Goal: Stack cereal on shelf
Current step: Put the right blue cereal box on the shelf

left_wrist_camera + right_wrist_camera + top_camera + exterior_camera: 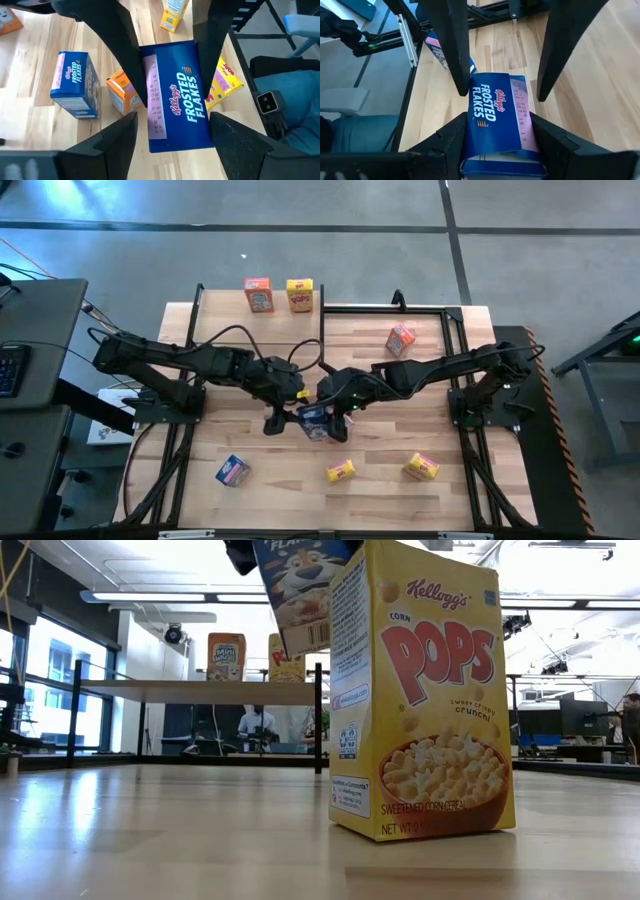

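Note:
The blue Frosted Flakes box has both fingers past its near end (180, 142), one along each side, so my left gripper now closes on it.
A blue Frosted Flakes cereal box (313, 420) hangs over the table's middle, and my right gripper (334, 418) is shut on it. My left gripper (172, 131) is open. Its fingers stand on either side of the box's other end, and I cannot tell whether they touch it. In the low view the box (300, 590) hangs tilted, above the tabletop. The shelf (180, 690) stands at the far edge, its board raised on black posts. An orange-red box (258, 295) and a yellow box (299, 295) stand on it. My right gripper pinches the blue box between its two fingers, on the two long sides (476, 122) at the end nearer the right arm. The fingers (131, 70) slant down from the table's right and lie along the box. The box is tilted and lifted clear of the table.
An orange-red box (400, 340) stands at the far right of the table. A blue box (232, 470) and two yellow ones (341, 471) (421, 467) are near the front edge. One yellow Corn Pops box (420, 700) stands upright close to the low camera. A black frame (455, 330) borders the table.

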`<state>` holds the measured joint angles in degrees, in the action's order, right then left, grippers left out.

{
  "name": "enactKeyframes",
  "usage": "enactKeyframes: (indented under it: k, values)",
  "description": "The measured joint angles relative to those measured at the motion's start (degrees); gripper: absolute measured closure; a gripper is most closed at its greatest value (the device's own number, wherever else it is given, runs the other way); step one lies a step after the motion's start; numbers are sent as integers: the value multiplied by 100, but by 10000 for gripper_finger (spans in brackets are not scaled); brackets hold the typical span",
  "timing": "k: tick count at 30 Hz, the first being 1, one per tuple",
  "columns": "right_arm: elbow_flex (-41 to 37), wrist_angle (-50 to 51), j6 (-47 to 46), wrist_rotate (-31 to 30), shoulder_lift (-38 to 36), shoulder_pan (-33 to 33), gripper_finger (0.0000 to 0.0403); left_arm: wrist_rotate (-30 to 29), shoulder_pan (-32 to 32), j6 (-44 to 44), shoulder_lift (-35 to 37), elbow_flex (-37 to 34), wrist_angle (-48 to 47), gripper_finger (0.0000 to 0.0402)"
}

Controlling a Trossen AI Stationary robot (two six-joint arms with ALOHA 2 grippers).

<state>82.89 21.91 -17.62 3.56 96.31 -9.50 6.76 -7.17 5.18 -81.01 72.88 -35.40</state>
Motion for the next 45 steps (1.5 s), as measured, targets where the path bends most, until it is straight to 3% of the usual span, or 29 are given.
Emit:
enactKeyframes:
  k: [11, 24, 45]
  values:
    - [0, -121, 19, -154, 0, 13, 227, -21, 1, 57, 0, 0, -2, 168]
    - [0, -160, -7, -151, 0, 13, 227, -9, 1, -43, 0, 0, 2, 247]
    - [-2, -194, 140, 30, 0, 20, 225, 11, -4, -27, 0, -2, 4, 248]
